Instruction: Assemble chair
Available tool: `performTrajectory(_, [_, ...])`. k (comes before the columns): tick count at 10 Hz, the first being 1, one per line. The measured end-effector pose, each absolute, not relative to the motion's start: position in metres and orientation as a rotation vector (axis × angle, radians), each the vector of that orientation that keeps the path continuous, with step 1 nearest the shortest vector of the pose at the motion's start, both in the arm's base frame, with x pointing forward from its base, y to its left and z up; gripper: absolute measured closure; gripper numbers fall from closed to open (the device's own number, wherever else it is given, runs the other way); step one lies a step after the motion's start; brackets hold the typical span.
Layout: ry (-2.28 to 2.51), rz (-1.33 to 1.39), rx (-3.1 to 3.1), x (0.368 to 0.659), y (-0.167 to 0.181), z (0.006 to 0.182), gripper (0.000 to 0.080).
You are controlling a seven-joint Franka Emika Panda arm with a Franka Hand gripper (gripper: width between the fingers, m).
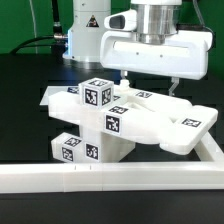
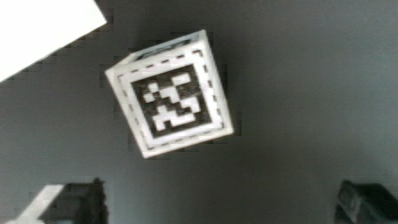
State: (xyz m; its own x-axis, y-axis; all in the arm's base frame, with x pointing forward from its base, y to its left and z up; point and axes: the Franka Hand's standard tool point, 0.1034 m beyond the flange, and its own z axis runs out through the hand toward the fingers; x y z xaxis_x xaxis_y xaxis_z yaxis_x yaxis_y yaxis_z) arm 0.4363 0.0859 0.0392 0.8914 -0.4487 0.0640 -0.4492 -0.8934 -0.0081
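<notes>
The tagged white part is still ahead and bare table shows between my gripper's fingers in the wrist view, so closing now would miss. I should first lower my gripper about 3 cm and move it about 3 cm across toward the part, then close on it.
Glossy white chair parts (image 1: 120,115) lie piled in the middle of the black table, several of them showing black-and-white tags. A small tagged cube (image 1: 98,97) sits on top, a flat tray-like part (image 1: 185,128) reaches toward the exterior view's right, and a small tagged block (image 1: 78,148) lies low in front. My gripper (image 1: 150,80) hangs above and just behind the pile, open and holding nothing. In the wrist view, a white part with two tags (image 2: 173,95) lies on the dark table ahead of my gripper (image 2: 222,208). Its dark fingertips (image 2: 71,203) stand far apart with only table between them.
A long white L-shaped rail (image 1: 100,180) runs along the table's front and turns up the exterior view's right side. The arm's white base (image 1: 85,30) and cables stand behind the pile. A white corner (image 2: 36,30) shows at the wrist view's edge.
</notes>
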Motion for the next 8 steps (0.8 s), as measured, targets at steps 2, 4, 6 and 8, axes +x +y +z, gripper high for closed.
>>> performTrajectory(2, [-0.677,0.103,3.042,0.422,0.091,0.027,0.0151])
performTrajectory(4, [-0.636,0.116,3.046,0.419,0.093,0.023,0.0151])
performTrajectory(6, [-0.610,0.113,3.043,0.412,0.097,0.016,0.0151])
performTrajectory(8, [-0.610,0.109,3.041,0.411,0.096,0.015,0.0151])
